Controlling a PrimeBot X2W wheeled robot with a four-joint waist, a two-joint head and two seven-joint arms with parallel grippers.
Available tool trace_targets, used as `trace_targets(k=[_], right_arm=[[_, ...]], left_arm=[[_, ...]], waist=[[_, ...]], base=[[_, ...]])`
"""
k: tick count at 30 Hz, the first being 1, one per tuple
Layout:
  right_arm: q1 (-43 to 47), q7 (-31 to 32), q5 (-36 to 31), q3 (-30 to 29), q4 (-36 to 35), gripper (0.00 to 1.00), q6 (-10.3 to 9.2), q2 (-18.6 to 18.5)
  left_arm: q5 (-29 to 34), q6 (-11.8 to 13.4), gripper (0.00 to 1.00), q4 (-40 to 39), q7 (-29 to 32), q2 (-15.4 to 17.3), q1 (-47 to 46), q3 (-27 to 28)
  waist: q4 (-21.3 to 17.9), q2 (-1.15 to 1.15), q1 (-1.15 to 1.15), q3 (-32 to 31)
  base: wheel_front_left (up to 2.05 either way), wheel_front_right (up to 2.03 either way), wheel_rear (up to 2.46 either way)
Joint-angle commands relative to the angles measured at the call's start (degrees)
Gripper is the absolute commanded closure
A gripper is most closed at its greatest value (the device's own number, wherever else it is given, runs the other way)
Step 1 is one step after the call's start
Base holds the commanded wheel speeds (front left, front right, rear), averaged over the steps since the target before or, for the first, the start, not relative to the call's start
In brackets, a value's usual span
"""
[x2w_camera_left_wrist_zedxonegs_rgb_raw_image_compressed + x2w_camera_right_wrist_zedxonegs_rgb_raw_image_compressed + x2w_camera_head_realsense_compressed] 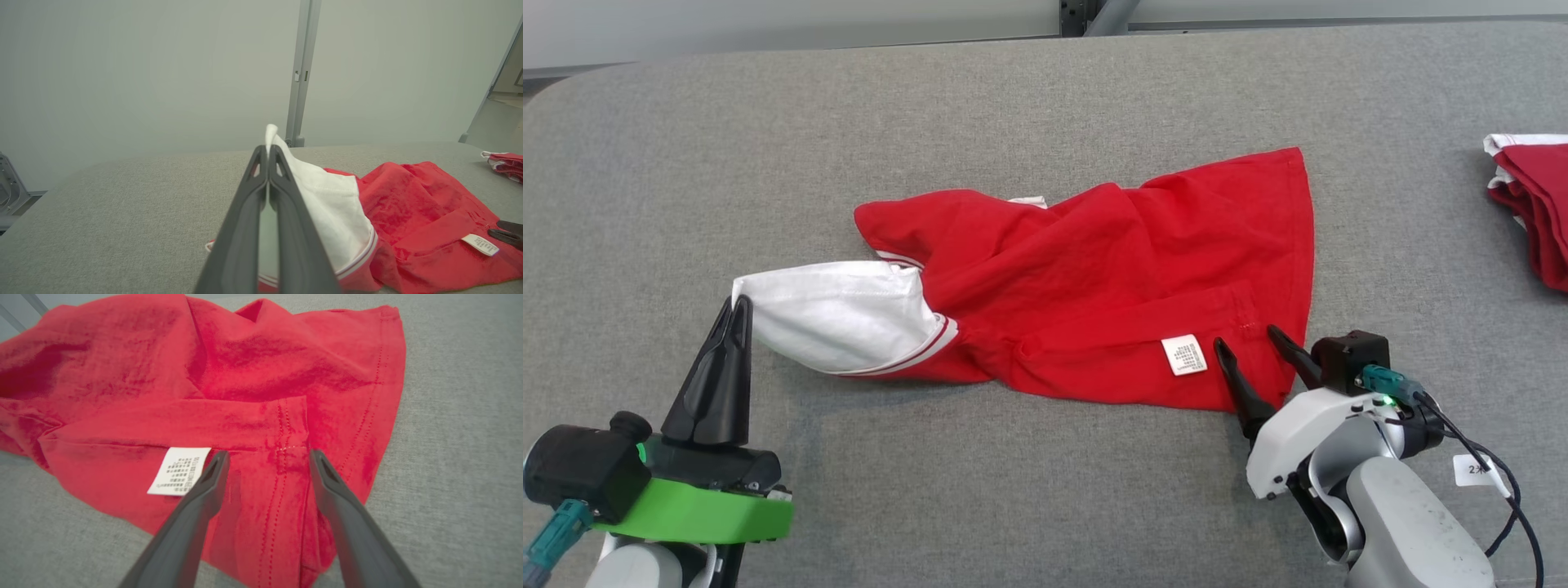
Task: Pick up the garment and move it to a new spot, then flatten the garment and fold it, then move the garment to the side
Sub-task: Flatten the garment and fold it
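The right gripper grabs its stitched hem (1259,361) near the care label (1184,354) next, to flatten the shirt on the tabletop.
The garment (1094,286) is a red shirt with a white sleeve, lying crumpled across the middle of the grey table (1045,106). My left gripper (737,309) is shut on the tip of the white sleeve (833,314), which pokes out above the fingertips in the left wrist view, where the gripper (269,149) holds the sleeve (331,204). My right gripper (1248,336) stands open over the shirt's near right hem, close to the white care label (1184,354). In the right wrist view its gripper (267,455) straddles a stitched seam of the garment (229,375) without gripping it.
A second red and white garment (1535,204) lies folded at the table's right edge, also visible as a folded pile (504,163) in the left wrist view. A metal post (301,73) stands behind the table. Bare grey surface lies to the left and front.
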Motion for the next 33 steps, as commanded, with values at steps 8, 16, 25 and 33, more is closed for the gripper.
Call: trace_targets(k=[8,16,25,33], right_arm=[[-2.06,-1.17,-0.92,-1.06,3.55,0.0,-0.01,0.72],[-4.56,-1.68,0.17,-1.03,7.77,0.0,-0.01,1.09],[-6.11,-3.29,-1.14,-0.41,10.24,0.05,-0.01,1.27],[-6.84,-3.6,-1.58,0.26,11.07,0.82,-0.01,1.56]], left_arm=[[0.4,0.14,1.0,0.57,-0.14,-0.01,0.52,-0.7],[0.6,0.13,1.0,0.7,-0.14,0.07,-0.09,-0.96],[0.39,0.13,1.0,1.09,-0.14,0.06,-0.9,-1.13],[0.34,0.14,1.0,1.44,-0.14,-0.1,-1.1,-0.84]], waist=[[-0.04,0.0,0.0,-0.11],[0.36,0.0,0.0,0.19],[0.92,0.0,0.0,0.29],[0.8,0.0,0.0,0.0]], base=[[0.0,0.0,0.0],[0.0,0.0,0.0],[0.0,0.0,0.0],[0.0,0.0,0.0]])
